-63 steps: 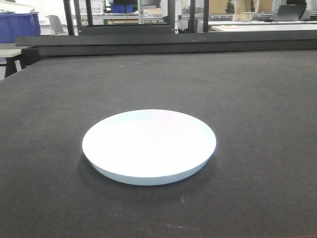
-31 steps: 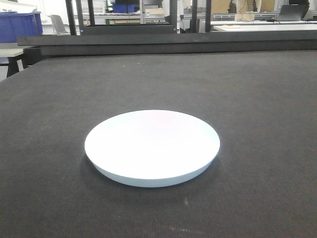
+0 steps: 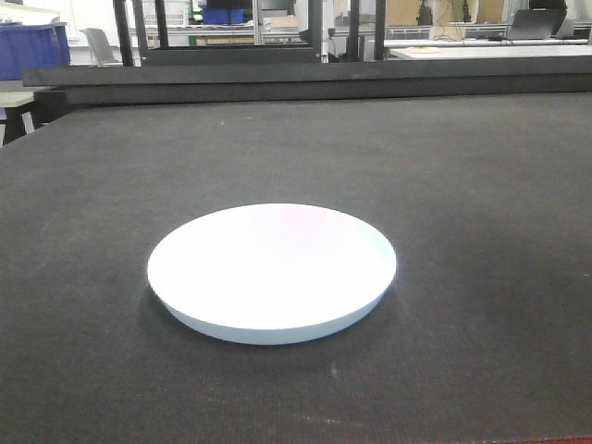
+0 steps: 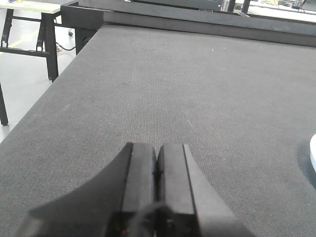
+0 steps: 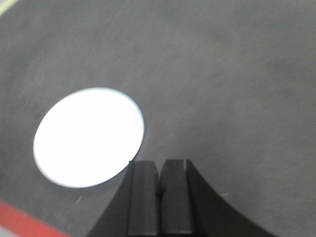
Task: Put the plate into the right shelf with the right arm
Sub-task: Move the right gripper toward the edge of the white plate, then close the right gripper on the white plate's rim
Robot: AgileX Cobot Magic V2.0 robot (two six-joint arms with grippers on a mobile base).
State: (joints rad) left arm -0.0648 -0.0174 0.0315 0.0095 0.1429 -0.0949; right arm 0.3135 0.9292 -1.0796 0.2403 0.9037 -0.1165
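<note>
The white plate (image 3: 273,273) should go into the right shelf, so the robot's right gripper next needs to grab it by its rim (image 3: 392,277).
The white plate (image 3: 273,273) lies flat on the dark grey mat (image 3: 462,185), with nothing touching it. From the right wrist view the plate (image 5: 89,137) is to the left and just ahead of my right gripper (image 5: 160,165). That gripper is shut and empty, and it hangs above the mat beside the plate's near right rim. My left gripper (image 4: 157,148) is also shut and empty over bare mat. A sliver of the plate (image 4: 313,153) shows at the right edge of its view. The right shelf is out of view.
The mat's back edge meets a low black ledge (image 3: 305,85). Black frame uprights (image 3: 314,28), a blue bin (image 3: 32,46) and desks stand in the room behind. A red table edge (image 5: 19,222) runs close below the plate. To the left is the table's side edge (image 4: 49,94), then floor.
The front view has swayed slightly: plate and background slid a little right, then back left. The plate still lies flat on the mat, untouched.
</note>
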